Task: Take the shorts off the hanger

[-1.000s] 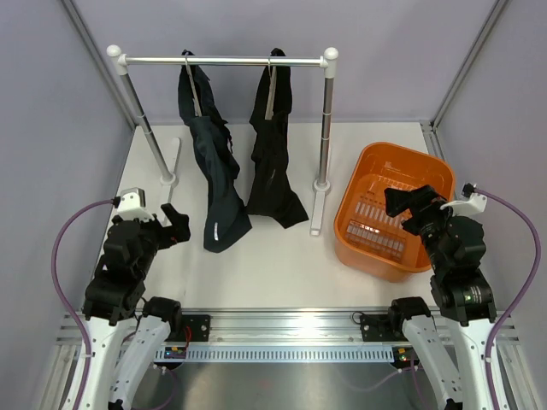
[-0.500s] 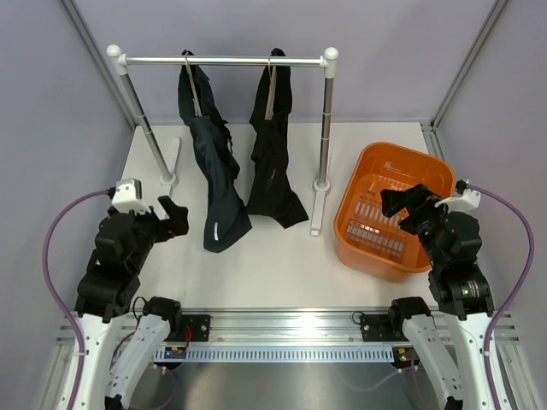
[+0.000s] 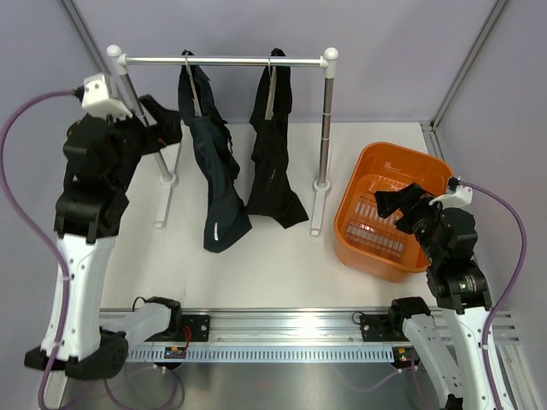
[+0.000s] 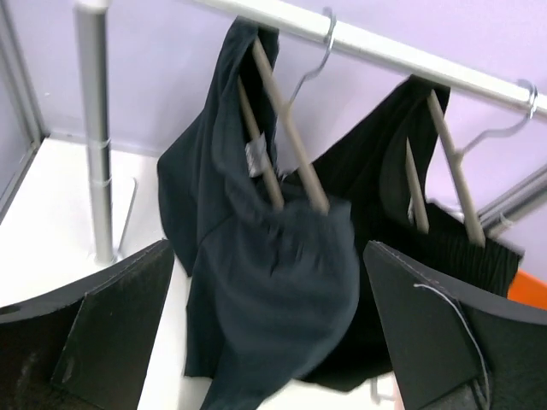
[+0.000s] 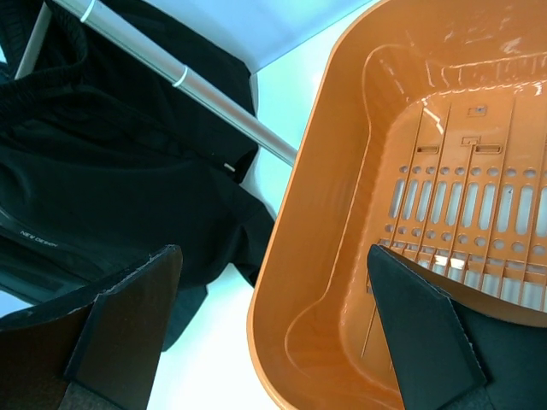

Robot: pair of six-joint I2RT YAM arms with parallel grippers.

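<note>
I need to grab the hanger at its hook's base [image 3: 188,68] [image 4: 291,101] with my left gripper next. The curve then stays free to unhook, so the shorts can come free.
Two dark pairs of shorts hang on beige hangers from the silver rail [image 3: 226,61]. The left pair [image 3: 215,175] has a small white mark near its hem; the right pair [image 3: 273,154] hangs beside it. In the left wrist view the left pair [image 4: 273,282] fills the middle and the right pair [image 4: 453,231] is behind. My left gripper [image 3: 162,120] is raised, open and empty, just left of the left pair. My right gripper [image 3: 389,202] is open and empty over the orange basket [image 3: 359,196].
The rack stands on two silver posts [image 3: 326,120] with white feet on the white table. The orange basket [image 5: 342,171] at the right holds nothing that shows. Purple walls enclose the back and sides.
My left arm has risen from low at the front left up to rail height beside the left shorts. My right gripper has shifted slightly left over the basket.
</note>
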